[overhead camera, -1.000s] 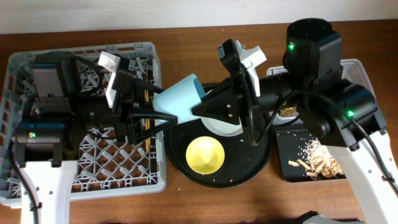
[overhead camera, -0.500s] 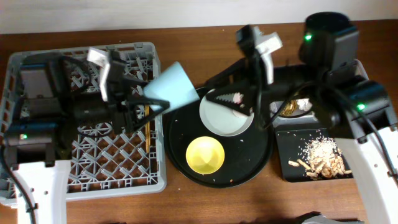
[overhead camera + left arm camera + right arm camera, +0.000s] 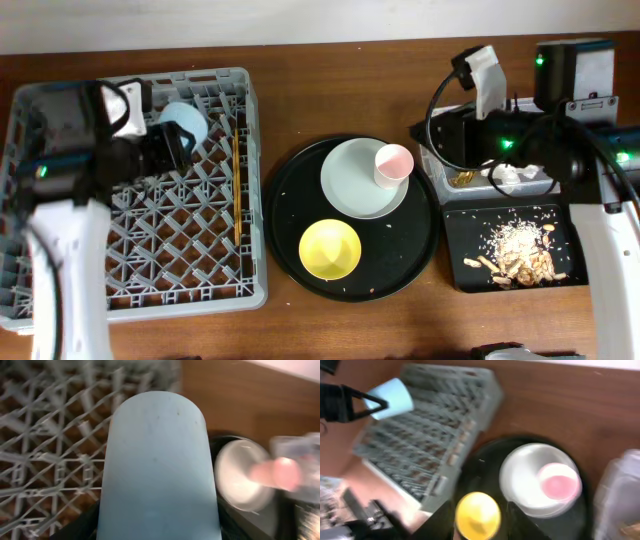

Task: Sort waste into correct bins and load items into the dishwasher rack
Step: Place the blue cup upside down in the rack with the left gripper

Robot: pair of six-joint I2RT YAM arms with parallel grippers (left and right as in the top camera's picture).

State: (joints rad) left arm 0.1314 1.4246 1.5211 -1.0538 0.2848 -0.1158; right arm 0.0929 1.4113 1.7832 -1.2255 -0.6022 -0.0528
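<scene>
Next, my right gripper reaches the pink cup [image 3: 392, 164] and grabs its rim. This leaves the base end of the cup free to hand over to my left gripper.
My left gripper [image 3: 183, 138] is shut on the small blue cup [image 3: 186, 121] and holds it over the back of the grey dishwasher rack [image 3: 60, 300]. In the left wrist view the cup [image 3: 157, 460] fills the frame between my black fingers [image 3: 82, 522]. My right gripper [image 3: 428, 143] is open and empty over the left end of the clear tub [image 3: 540, 188]; its view is blurred. The pink cup [image 3: 392, 164] stands on the pale plate [image 3: 350, 185], beside the yellow bowl [image 3: 330, 249]. Chopsticks [image 3: 236, 180] lie in the rack.
The plate and bowl sit on a big round black tray [image 3: 290, 215]. The shallow black tray [image 3: 455, 225] holds beige food scraps [image 3: 515, 250]. A gold wrapper [image 3: 462, 178] and white napkin [image 3: 517, 178] show in the tub. Bare wooden table lies behind and in front.
My left arm has carried the blue cup left, from the rack's right edge to over its back. My right arm has pulled back right off the plate; the pink cup now stands uncovered there.
</scene>
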